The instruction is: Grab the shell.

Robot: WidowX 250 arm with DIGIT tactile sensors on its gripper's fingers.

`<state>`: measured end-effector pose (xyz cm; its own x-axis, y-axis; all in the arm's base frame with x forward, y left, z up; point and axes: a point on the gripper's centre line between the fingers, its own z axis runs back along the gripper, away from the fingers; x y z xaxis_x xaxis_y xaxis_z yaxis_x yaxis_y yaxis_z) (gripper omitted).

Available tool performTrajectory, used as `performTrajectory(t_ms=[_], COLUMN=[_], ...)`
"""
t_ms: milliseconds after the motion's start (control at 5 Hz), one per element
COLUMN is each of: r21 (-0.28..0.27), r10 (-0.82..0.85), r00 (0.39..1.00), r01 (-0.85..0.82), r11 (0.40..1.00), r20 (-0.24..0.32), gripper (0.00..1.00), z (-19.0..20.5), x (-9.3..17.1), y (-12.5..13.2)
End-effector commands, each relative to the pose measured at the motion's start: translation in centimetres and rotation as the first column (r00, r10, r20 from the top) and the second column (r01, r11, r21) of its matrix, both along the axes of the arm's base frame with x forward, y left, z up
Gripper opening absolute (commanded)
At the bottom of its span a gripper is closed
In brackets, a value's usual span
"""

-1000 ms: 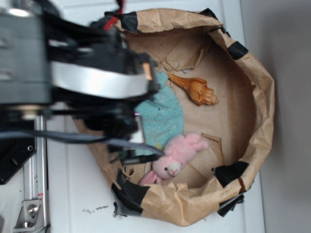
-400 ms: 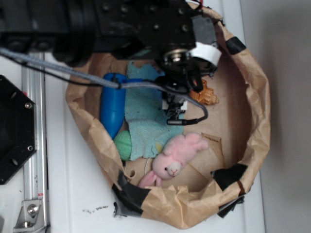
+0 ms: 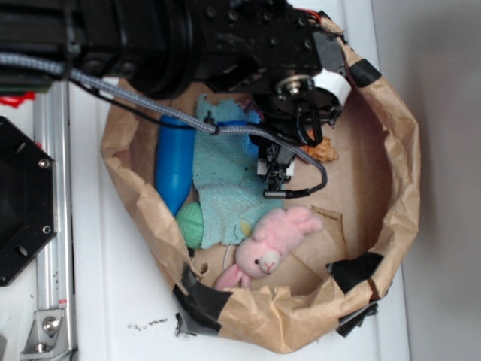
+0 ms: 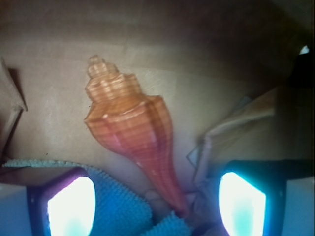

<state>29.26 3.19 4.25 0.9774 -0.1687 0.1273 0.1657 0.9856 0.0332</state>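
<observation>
The shell's body is still a bit away from my fingers, which are above the teal cloth, so my gripper needs to move about 4 cm outward, toward the shell's body, and about 3 cm down before closing on the shell's ridged body (image 3: 322,150).
The shell (image 4: 130,132) is an orange-tan ridged spiral conch lying on the brown paper floor, its knobby end far from me and its long point reaching down between my fingers. In the exterior view only the blunt end of the shell (image 3: 325,153) shows past the arm. My gripper (image 4: 156,209) is open just above it, one fingertip (image 4: 69,206) over the teal cloth and the other fingertip (image 4: 243,204) to the right of the shell's tip. Neither finger touches the shell. Seen from outside, the gripper (image 3: 297,143) hangs inside the bag.
A crumpled brown paper bag (image 3: 406,173) with black tape walls everything in. Inside lie a teal cloth (image 3: 222,180), a blue object (image 3: 173,162), a green ball (image 3: 192,222) and a pink bunny toy (image 3: 274,241). A torn paper flap (image 4: 231,128) sits behind the shell.
The arm has swung from the bag's left side across to over the shell, covering most of it, and in the last half second shifted slightly further right.
</observation>
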Motion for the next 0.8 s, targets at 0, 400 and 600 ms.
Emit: performTrajectory(t_ms=[0,400,600], r21=[0.029,0.011,-0.010], r10=[-0.086,0.004,0.054], r00=[0.996,0.999,0.997], r01=[0.085,-0.003,-0.055], r11=[0.996,1.000,0.998], r20=[0.026,-0.053,-0.064], gripper=[1.00,0.00,0.00], z=[-0.9,-3.6,-2.5], x=[2.4,4.3,4.0], y=[-1.7,-0.2,0.5])
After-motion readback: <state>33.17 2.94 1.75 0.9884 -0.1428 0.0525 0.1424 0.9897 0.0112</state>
